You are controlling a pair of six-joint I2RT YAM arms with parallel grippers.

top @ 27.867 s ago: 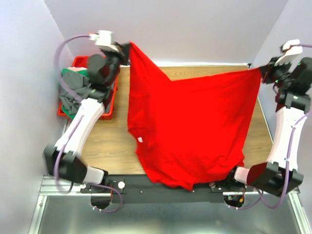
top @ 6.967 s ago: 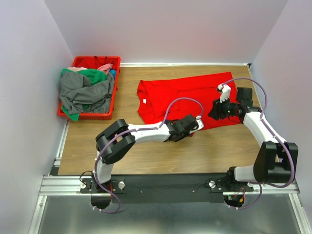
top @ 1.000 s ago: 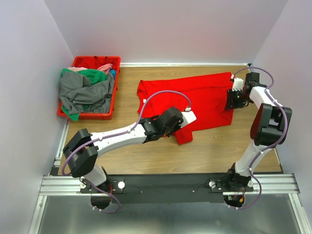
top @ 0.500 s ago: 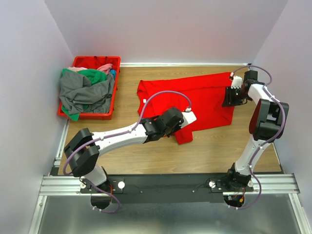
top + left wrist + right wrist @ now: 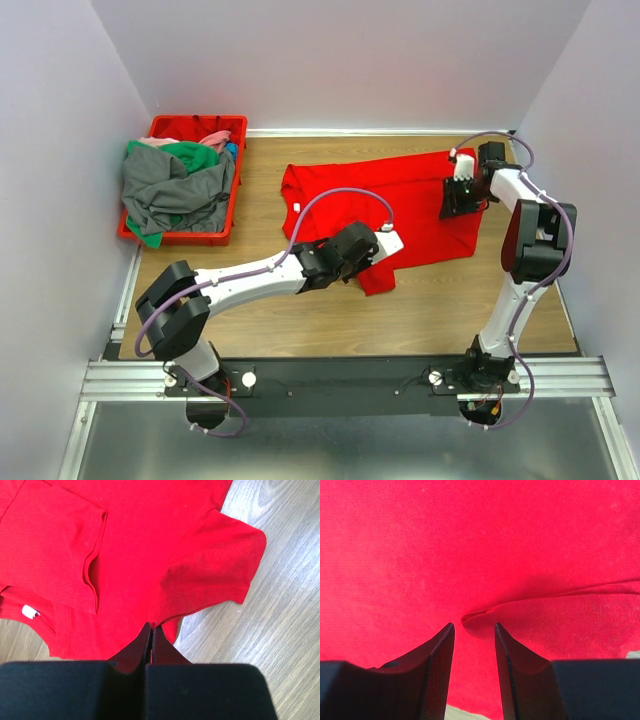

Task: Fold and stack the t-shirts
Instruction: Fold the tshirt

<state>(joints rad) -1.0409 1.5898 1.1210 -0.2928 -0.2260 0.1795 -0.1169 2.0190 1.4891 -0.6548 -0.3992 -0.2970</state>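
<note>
The right gripper needs to grab the red t-shirt's raised fold [image 5: 441, 216] [image 5: 469, 620] next, at the end of the fold. The robot can then straighten the near side of the t-shirt and fold it over.
A bright red t-shirt [image 5: 400, 190] lies spread on the wooden table, its white neck label [image 5: 298, 207] at the left. My left gripper [image 5: 372, 258] sits at the shirt's near edge, shut, with a sliver of the red hem pinched at its tips [image 5: 150, 626]; a short sleeve [image 5: 215, 575] lies flat just past them. My right gripper [image 5: 453, 205] hovers over the shirt's right part, open. In the right wrist view a small raised fold [image 5: 470, 617] of the red t-shirt [image 5: 470, 540] lies just past the fingertips [image 5: 449, 630]. Grey [image 5: 170, 195], green [image 5: 190, 155] and pink [image 5: 215, 137] t-shirts are heaped in the crate.
The red plastic crate [image 5: 195, 120] stands at the far left corner against the wall. Walls close in the table [image 5: 300, 320] on the left, back and right. Bare wood shows between the shirt's near edge and the arm bases.
My right gripper has moved left from the shirt's right edge to over the cloth, with its jaws a little wider. The left arm and the shirt have barely moved in the last second.
</note>
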